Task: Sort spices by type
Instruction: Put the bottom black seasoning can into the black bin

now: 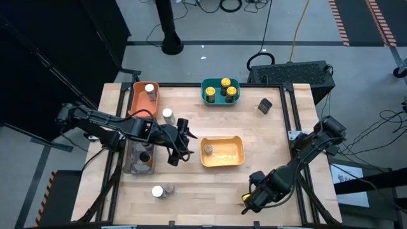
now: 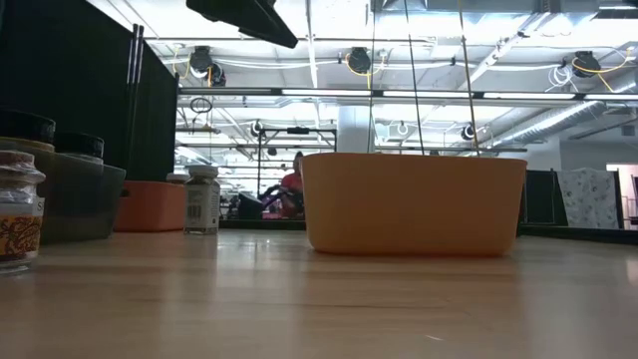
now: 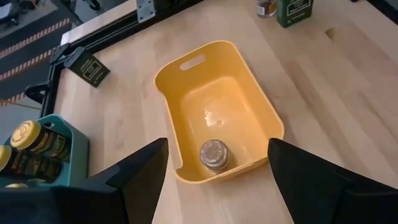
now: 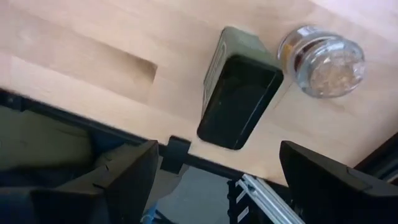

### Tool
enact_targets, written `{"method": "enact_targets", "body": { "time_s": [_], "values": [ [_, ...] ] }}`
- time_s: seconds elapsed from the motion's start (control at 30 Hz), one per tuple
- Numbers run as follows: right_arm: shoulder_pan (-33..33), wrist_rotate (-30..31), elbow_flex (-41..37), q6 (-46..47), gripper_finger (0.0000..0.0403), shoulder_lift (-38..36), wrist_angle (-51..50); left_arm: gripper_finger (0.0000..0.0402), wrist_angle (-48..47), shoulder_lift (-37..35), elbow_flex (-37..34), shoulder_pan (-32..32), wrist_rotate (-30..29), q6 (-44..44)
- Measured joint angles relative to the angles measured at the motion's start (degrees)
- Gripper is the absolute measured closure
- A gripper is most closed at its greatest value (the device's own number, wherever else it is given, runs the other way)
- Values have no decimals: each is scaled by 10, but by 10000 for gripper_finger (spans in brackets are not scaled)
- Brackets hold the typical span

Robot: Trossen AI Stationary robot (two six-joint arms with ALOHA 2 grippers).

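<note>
My right gripper should move about 3 cm across toward the dark green tin and about 2 cm down before closing. In the right wrist view its fingers stop short of the tin's top (image 4: 239,99), so closing now would miss.
My left gripper (image 1: 184,141) (image 3: 216,152) is open and empty, just left of the yellow bin (image 1: 224,152) (image 3: 217,106), in which one grey-lidded jar (image 1: 207,149) (image 3: 214,154) stands. Three yellow-lidded jars (image 1: 225,90) stand in the teal bin (image 1: 208,97). One jar (image 1: 150,89) is in the orange bin (image 1: 137,102), and others are in the grey bin (image 1: 135,166). A white-lidded jar (image 1: 168,115) (image 2: 202,199) stands on the table, and two more jars (image 1: 163,191) stand near the near edge. My right gripper (image 1: 250,198) (image 4: 217,155) is open by the near edge, over a dark green tin (image 4: 239,96) and a clear-lidded jar (image 4: 323,59).
A small dark tin (image 1: 264,105) (image 3: 87,65) lies near the table's far right corner. Metal rails frame the table (image 1: 267,137). Bare wood lies between the yellow bin and the right rail. In the low view a jar (image 2: 18,209) stands close at the left.
</note>
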Motion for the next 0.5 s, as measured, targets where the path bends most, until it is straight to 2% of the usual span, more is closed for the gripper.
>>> {"method": "enact_targets", "body": {
  "time_s": [0.5],
  "values": [
    [-22, 15, 0, -54, 83, 23, -5, 118, 1, 0, 0, 0, -12, 4]
  ]
}}
